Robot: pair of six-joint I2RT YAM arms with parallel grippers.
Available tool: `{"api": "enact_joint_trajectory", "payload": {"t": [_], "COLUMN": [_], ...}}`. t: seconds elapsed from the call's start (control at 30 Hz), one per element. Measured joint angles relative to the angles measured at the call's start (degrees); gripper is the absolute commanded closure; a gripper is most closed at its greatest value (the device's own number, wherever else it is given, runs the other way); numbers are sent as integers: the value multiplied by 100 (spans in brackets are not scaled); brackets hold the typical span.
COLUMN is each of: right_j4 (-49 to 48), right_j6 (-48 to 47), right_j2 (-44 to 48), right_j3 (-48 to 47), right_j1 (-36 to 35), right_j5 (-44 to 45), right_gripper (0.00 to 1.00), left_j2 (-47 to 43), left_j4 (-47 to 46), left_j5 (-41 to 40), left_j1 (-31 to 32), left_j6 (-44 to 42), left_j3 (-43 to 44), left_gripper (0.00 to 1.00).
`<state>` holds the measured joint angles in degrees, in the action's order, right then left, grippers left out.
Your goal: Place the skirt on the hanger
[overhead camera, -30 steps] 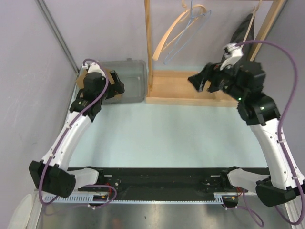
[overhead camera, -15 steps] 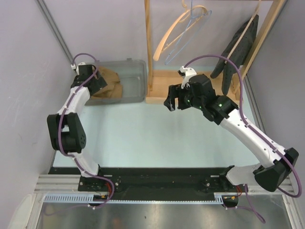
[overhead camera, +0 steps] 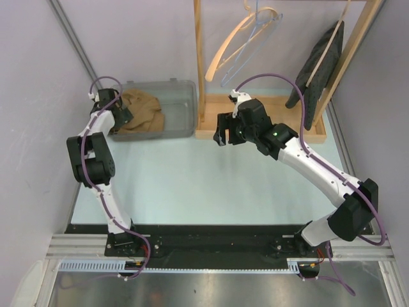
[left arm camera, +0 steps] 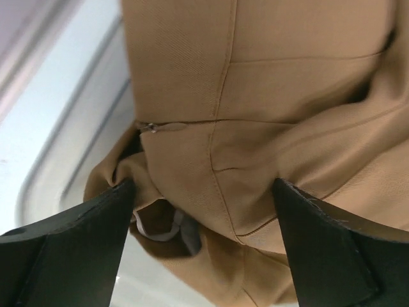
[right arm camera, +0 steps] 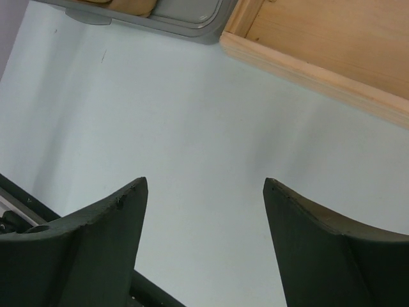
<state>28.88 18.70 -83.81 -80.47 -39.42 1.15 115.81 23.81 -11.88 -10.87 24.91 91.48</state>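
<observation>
The rest of the skirt should hang free to lay out for the hanger, so my left gripper next needs to grip the skirt by the fold near its zip (left arm camera: 206, 190).
The tan skirt (overhead camera: 142, 112) lies crumpled in a grey bin (overhead camera: 179, 102) at the back left. My left gripper (overhead camera: 117, 116) is at the bin's left end, down on the skirt. In the left wrist view the gripper (left arm camera: 204, 192) is open, with one finger on each side of a fold of skirt (left arm camera: 275, 96) near its zip. A wooden hanger (overhead camera: 231, 41) and a blue wire hanger (overhead camera: 248, 54) hang on the rack. My right gripper (overhead camera: 223, 132) is open and empty over the table in front of the rack base; the right wrist view (right arm camera: 204, 185) shows only table between its fingers.
The wooden rack has a tray base (overhead camera: 268, 128) and upright posts (overhead camera: 199, 57). A dark garment (overhead camera: 317, 64) hangs on a hanger at the rack's right. The bin corner (right arm camera: 185, 19) and the base edge (right arm camera: 319, 70) lie just beyond my right gripper. A wall stands left of the bin.
My left gripper has shifted left and down onto the skirt in the bin. My right gripper has swung from the dark garment down and left to the front of the rack base.
</observation>
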Motion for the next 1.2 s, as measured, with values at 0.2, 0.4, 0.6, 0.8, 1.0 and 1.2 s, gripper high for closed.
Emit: {"api": "enact_joint_trajectory", "payload": {"t": [0.2, 0.4, 0.6, 0.8, 1.0, 1.2], "right_j4": [-33, -20, 90, 260, 382, 487], "right_j6": [85, 142, 227, 295, 361, 369], "right_j2": [-42, -42, -39, 63, 527, 994], "right_j3": [0, 0, 0, 4, 87, 203], "right_j1": [15, 15, -11, -31, -37, 31], "right_j5": [20, 103, 247, 415, 590, 706], "right_gripper": [25, 26, 28, 28, 27, 28], "left_j2": [313, 310, -90, -1370, -3134, -4478], "left_j4": [-92, -129, -195, -485, -778, -938], "left_j5": [238, 586, 1137, 1908, 2761, 3604], "left_j1": [4, 4, 2, 4, 15, 46], "left_j6": [52, 50, 50, 66, 118, 133], "left_j3": [37, 83, 90, 20, -413, -612], "left_gripper": [73, 100, 100, 100, 100, 100]}}
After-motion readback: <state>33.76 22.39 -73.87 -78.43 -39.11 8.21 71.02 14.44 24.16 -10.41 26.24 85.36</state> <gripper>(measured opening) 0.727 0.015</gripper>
